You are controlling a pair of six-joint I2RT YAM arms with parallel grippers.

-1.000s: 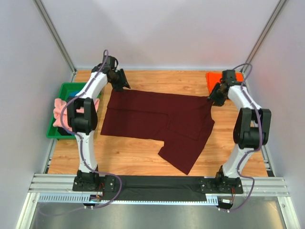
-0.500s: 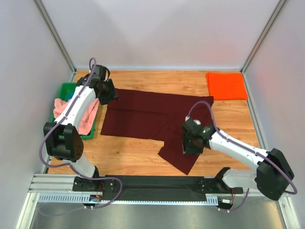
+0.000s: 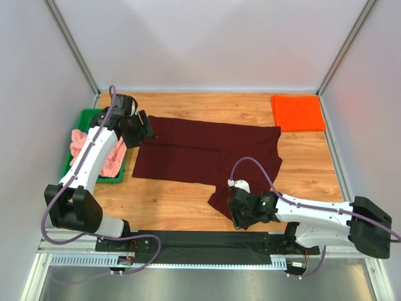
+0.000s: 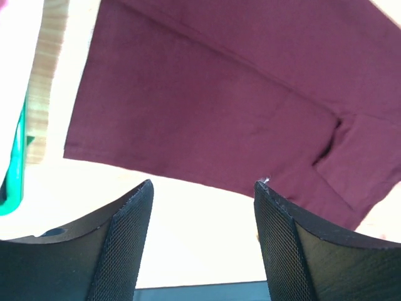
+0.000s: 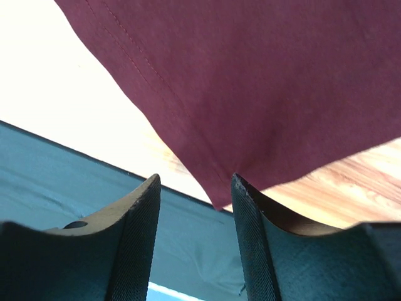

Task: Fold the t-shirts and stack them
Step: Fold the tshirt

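The narrow point of the maroon shirt's near corner [image 5: 217,199] is between my fingers, so it is time to close my right gripper. Closing now would hold it.
A large dark maroon t-shirt [image 3: 207,150] lies spread flat across the middle of the wooden table. A folded orange t-shirt [image 3: 297,113] rests at the back right. A salmon-pink t-shirt [image 3: 94,153] is heaped in the green tray [image 3: 84,118] on the left. My left gripper [image 3: 139,128] hovers over the maroon shirt's back left corner, open and empty [image 4: 203,188], looking down on the shirt's left edge [image 4: 219,106]. My right gripper [image 3: 238,216] is low at the shirt's near corner, open [image 5: 195,188]. The pointed cloth corner [image 5: 216,199] shows between the fingertips, ungripped.
A black mat [image 3: 207,241] runs along the table's near edge, just under the right gripper. The green tray's rim [image 4: 12,182] shows at the left of the left wrist view. Grey walls close in the table on three sides.
The right arm swung from the back right, beside the orange shirt, down to the maroon shirt's near corner. The left arm drew back toward the left, and its jaws opened wider.
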